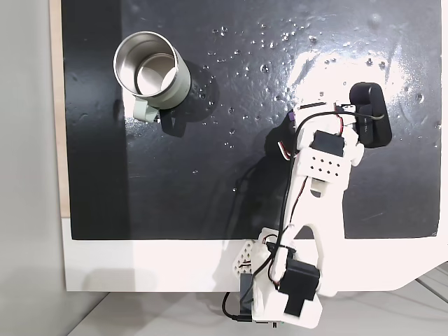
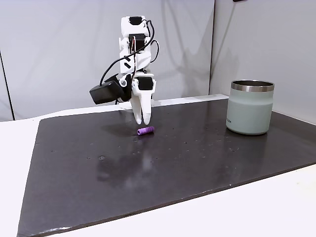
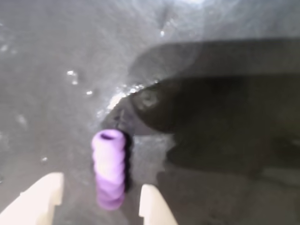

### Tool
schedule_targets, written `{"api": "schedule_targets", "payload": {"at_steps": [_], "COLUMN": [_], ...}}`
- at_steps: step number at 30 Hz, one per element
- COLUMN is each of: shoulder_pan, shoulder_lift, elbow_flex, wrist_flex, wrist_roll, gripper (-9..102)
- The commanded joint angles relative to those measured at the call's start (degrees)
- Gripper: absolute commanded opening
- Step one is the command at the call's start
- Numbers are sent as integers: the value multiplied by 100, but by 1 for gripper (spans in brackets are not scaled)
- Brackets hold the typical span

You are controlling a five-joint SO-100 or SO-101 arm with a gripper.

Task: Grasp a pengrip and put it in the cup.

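I need to pick up the pengrip by its ridged body (image 1: 291,115) with my gripper next, so the pengrip's purple end stays free to drop into the cup (image 1: 150,73).
The pengrip (image 3: 109,168), a small purple ridged tube, lies flat on the black mat (image 2: 148,168). In the wrist view it sits between my two white fingertips (image 3: 41,200), with a gap on each side. My gripper (image 2: 142,120) points straight down, open a little, its tips just above the mat and right behind the pengrip (image 2: 145,131). From above, a sliver of the pengrip (image 1: 290,117) peeks out beside the arm. The cup (image 1: 150,73), pale grey-green with a shiny steel inside, stands upright far to the left in that view; its handle (image 1: 144,110) points towards the bottom of that view.
The black mat (image 1: 210,196) lies on a white table (image 1: 140,266). The black wrist camera (image 1: 369,115) juts out beside the gripper. Cables run along the arm (image 1: 315,203). Open mat stretches between the gripper and the cup (image 2: 250,107).
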Motion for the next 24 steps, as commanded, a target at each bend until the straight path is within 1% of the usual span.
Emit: {"api": "schedule_targets", "payload": {"at_steps": [1, 10, 11, 16, 18, 24], "shoulder_pan": [9, 26, 18, 0, 9, 26], "shoulder_lift": [-264, -932, -940, -993, -1002, -993], "elbow_flex": [-466, -844, -844, -844, -844, -888], "wrist_flex": [70, 132, 132, 167, 185, 281], "wrist_roll": [62, 18, 0, -35, -35, 9], "gripper": [22, 21, 20, 5, 0, 0]}}
